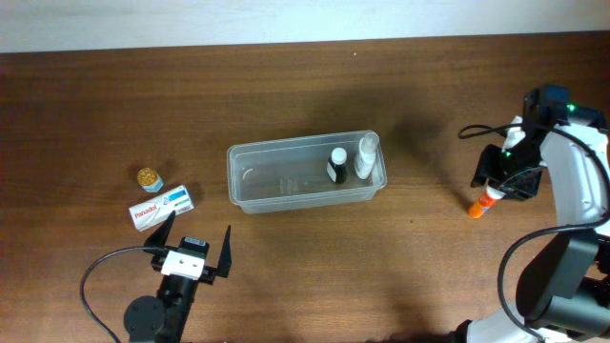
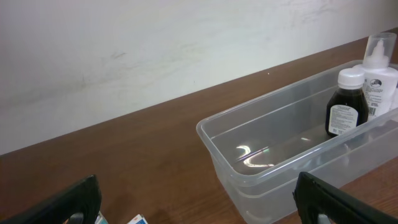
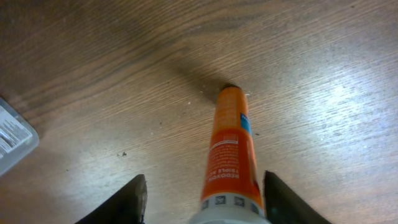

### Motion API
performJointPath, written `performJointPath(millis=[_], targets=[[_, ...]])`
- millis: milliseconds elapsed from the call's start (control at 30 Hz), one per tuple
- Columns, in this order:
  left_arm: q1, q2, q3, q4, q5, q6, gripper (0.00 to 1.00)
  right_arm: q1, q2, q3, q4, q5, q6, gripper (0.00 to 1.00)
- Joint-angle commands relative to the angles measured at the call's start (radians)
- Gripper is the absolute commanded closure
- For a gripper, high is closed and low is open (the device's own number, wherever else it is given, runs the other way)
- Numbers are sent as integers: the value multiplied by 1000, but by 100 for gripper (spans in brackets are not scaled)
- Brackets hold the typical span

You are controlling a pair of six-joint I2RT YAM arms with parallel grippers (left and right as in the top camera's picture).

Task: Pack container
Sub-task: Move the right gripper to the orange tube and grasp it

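Note:
I will close my right gripper on the orange tube, because both fingers reach down past the white cap on either side of the tube.
The clear plastic container (image 1: pixel 276 186) sits mid-table and holds a dark bottle (image 1: pixel 336 165) and a white bottle (image 1: pixel 366 155) at its right end. The left wrist view shows the container (image 2: pixel 249 127) and both bottles (image 2: pixel 345 106) (image 2: pixel 379 71). An orange tube (image 1: pixel 483 202) stands upright on the table at the right. My right gripper (image 1: pixel 502 183) is open over it. In the right wrist view the tube (image 3: pixel 231 143) lies between the spread fingers (image 3: pixel 205 190), which do not touch it. My left gripper (image 1: pixel 199 238) is open and empty, near the table's front left.
A white Panadol box (image 1: pixel 162 207) lies just beyond my left gripper, and its corner shows in the left wrist view (image 2: pixel 138 219). A small gold-capped jar (image 1: pixel 149 178) stands behind the box. A pale object's corner (image 3: pixel 12 140) shows at the left edge of the right wrist view.

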State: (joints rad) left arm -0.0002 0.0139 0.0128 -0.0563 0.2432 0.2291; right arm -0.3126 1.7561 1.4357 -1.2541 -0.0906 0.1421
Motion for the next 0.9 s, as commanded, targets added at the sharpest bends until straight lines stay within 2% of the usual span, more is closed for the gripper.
performJointPath(millis=[0,167,500,633,733,867], targets=[[3,-7,-4,-5,-3,11,1,5,3,-7,2,24,-6,50],[3,-7,-3,-5,-3,11,1,5,3,-12,-3,35,-6,52],[3,-7,-3,-5,-3,11,1,5,3,-19,-11,39,-6,77],[3,-7,-3,-5,-3,11,1,5,3,-18,-12,39,-6,81],[3,-7,-3,-5,-3,11,1,5,2,-11,-16,39,-5,88],[3,-7,-3,-5,-3,11,1,5,-1,-10,-17,39,-3,89]])
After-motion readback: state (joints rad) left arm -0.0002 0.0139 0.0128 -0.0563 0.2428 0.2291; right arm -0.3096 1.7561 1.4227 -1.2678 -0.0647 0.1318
